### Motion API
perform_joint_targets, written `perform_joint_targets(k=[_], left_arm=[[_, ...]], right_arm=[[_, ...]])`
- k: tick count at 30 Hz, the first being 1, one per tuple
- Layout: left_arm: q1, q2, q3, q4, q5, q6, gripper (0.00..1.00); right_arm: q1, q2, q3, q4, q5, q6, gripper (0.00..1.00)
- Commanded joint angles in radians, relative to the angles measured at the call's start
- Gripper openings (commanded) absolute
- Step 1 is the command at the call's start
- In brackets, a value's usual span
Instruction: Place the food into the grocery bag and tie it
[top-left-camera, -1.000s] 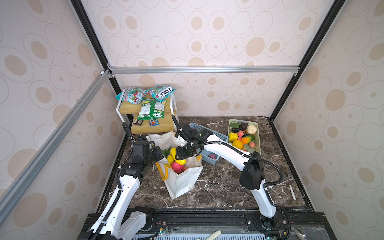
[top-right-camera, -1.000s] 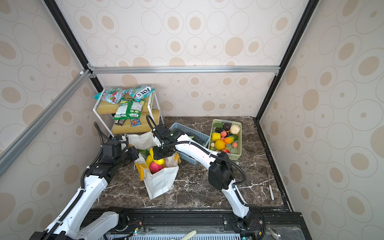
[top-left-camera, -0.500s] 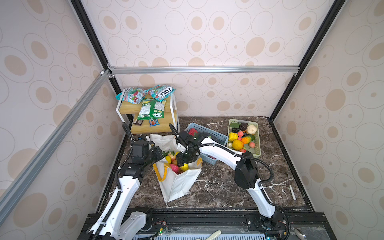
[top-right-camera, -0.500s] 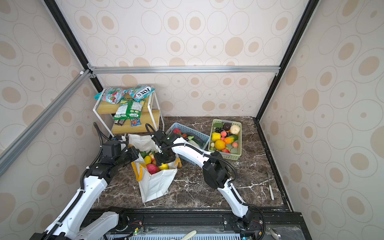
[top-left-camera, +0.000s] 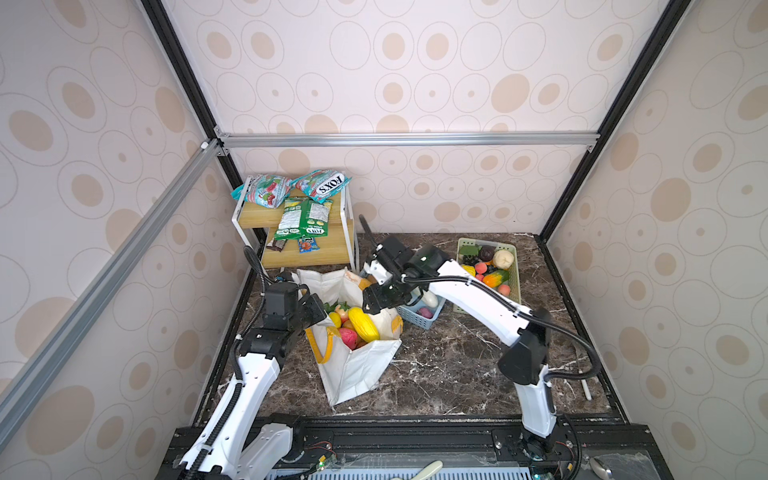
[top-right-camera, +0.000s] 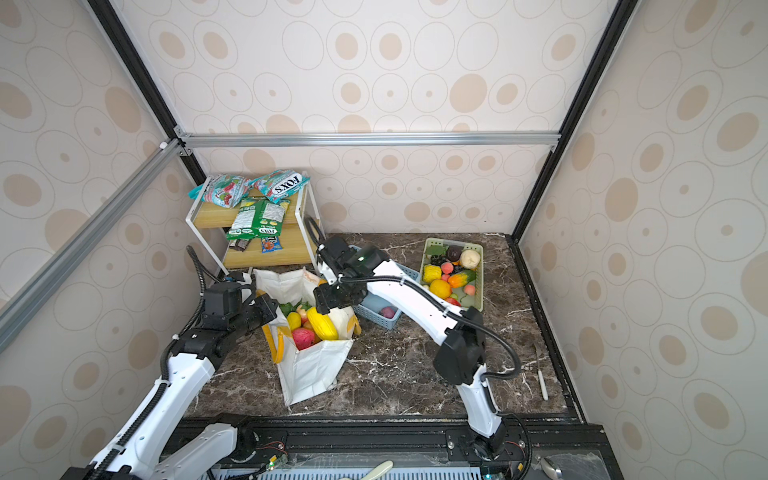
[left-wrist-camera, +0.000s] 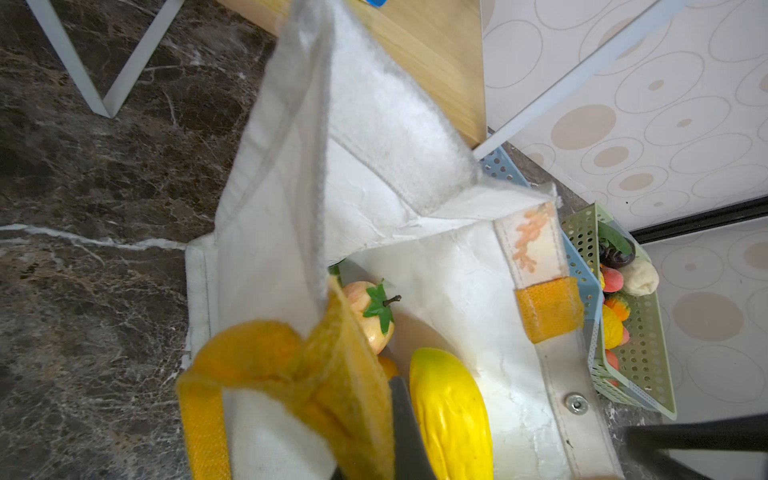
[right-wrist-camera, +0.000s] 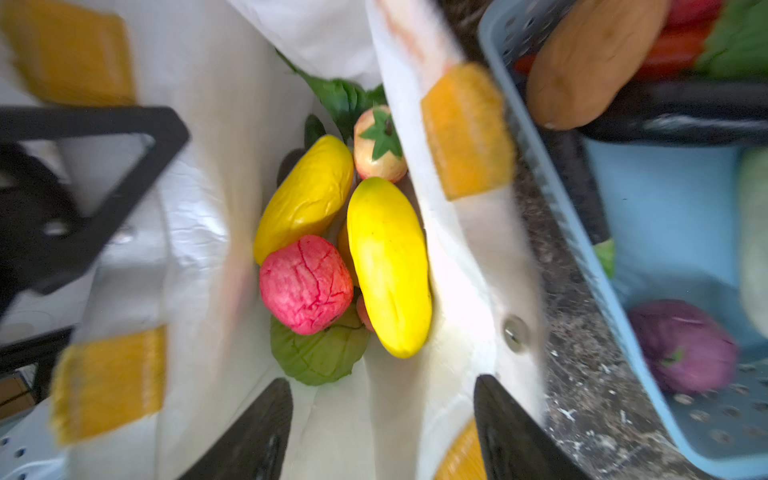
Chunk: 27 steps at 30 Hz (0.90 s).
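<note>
My right gripper grabs the grocery bag by its yellow handle on the blue basket side next, opposite my left gripper's handle, to tie both together.
The white grocery bag (top-left-camera: 357, 370) (top-right-camera: 309, 370) stands open on the dark marble table. My left gripper (top-left-camera: 318, 311) (left-wrist-camera: 374, 436) is shut on its bunched yellow handle (left-wrist-camera: 291, 365) at the near rim. Food lies inside: a long yellow fruit (right-wrist-camera: 388, 266) (top-left-camera: 363, 324), a second yellow one (right-wrist-camera: 305, 199), a pink-red fruit (right-wrist-camera: 305, 284), a green leaf (right-wrist-camera: 318, 353) and a pale apple-like fruit (right-wrist-camera: 380, 145). My right gripper (top-left-camera: 372, 301) (right-wrist-camera: 382, 432) hangs just over the bag's mouth, open, with nothing between its fingers.
A blue basket (top-left-camera: 419, 322) with a purple vegetable (right-wrist-camera: 685, 345) sits right beside the bag. A green basket (top-left-camera: 517, 274) with several more toy fruits is at the back right. A wooden shelf (top-left-camera: 307, 249) holding snack packets stands behind the bag. A white stick (top-left-camera: 586, 388) lies at the far right.
My right gripper's jaws have spread apart and the long yellow fruit they carried now lies in the bag. The left gripper has kept its hold on the handle.
</note>
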Motion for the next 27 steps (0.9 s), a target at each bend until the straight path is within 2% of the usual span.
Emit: perform_joint_targets(k=[1,5,9,13,18,27], left_arm=[[0.014,-0.015,-0.012,-0.038,-0.050,0.033,0.00],[0.035,-0.023,-0.032,-0.067,-0.077,0.032,0.00],[0.055,-0.023,-0.062,-0.062,-0.083,0.036,0.00],[0.076,-0.030,-0.091,-0.039,-0.079,0.045,0.00],[0.096,-0.030,-0.116,-0.032,-0.089,0.058,0.00],[0.129,-0.037,-0.144,0.006,-0.067,0.064,0.00]], right_arm=[[-0.049,-0.104,-0.119,-0.004,0.038,0.027,0.73],[-0.113,-0.213,-0.358,0.136,0.009,0.111,0.73],[-0.138,-0.240,-0.521,0.286,-0.068,0.199,0.73],[-0.139,-0.210,-0.594,0.389,-0.137,0.303,0.72],[-0.146,-0.191,-0.725,0.598,-0.200,0.471,0.71],[-0.147,-0.074,-0.792,0.788,-0.300,0.638,0.61]])
